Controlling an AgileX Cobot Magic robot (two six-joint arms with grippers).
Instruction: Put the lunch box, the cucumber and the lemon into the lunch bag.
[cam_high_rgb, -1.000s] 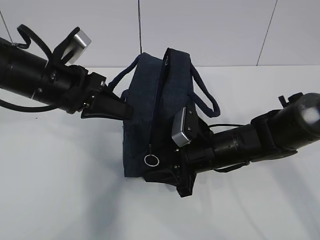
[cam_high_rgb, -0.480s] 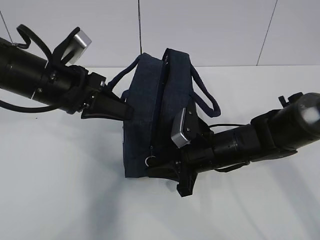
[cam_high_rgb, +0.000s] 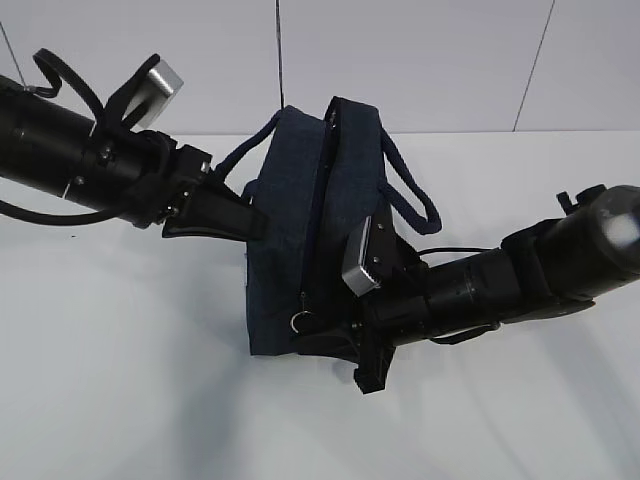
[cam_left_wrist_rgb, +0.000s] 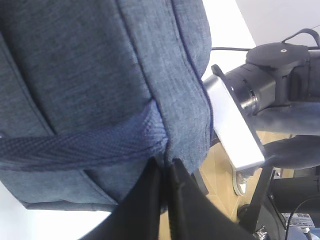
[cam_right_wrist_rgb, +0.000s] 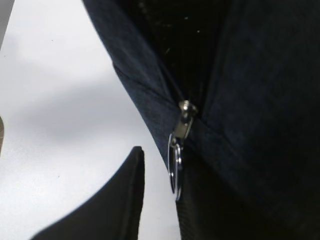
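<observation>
Fabric crowds the zipper slider (cam_high_rgb: 304, 298) on both sides, so my right gripper should next grab the metal ring pull by its free-hanging loop (cam_high_rgb: 301, 322).
The navy lunch bag (cam_high_rgb: 300, 220) stands in the middle of the white table, its zipper running down the front. My left gripper (cam_high_rgb: 252, 222) is shut on a fold of fabric on the bag's left side, seen close in the left wrist view (cam_left_wrist_rgb: 165, 167). My right gripper (cam_high_rgb: 325, 355) is low at the bag's front, jaws open. The round metal ring pull (cam_right_wrist_rgb: 175, 167) hangs between its fingers, close to the right one, with a clear gap to the left finger (cam_right_wrist_rgb: 127, 200). The ring also shows in the exterior view (cam_high_rgb: 298, 320). The lunch box, cucumber and lemon are out of view.
Two loop handles (cam_high_rgb: 405, 195) stick up and out at the bag's top and right. The white table (cam_high_rgb: 120, 380) stretches left and in front of the bag. A white panelled wall (cam_high_rgb: 420, 60) stands behind.
My right gripper has edged in toward the zipper, and the ring pull has turned from face-on to edge-on beside its finger. The left gripper has kept its hold.
</observation>
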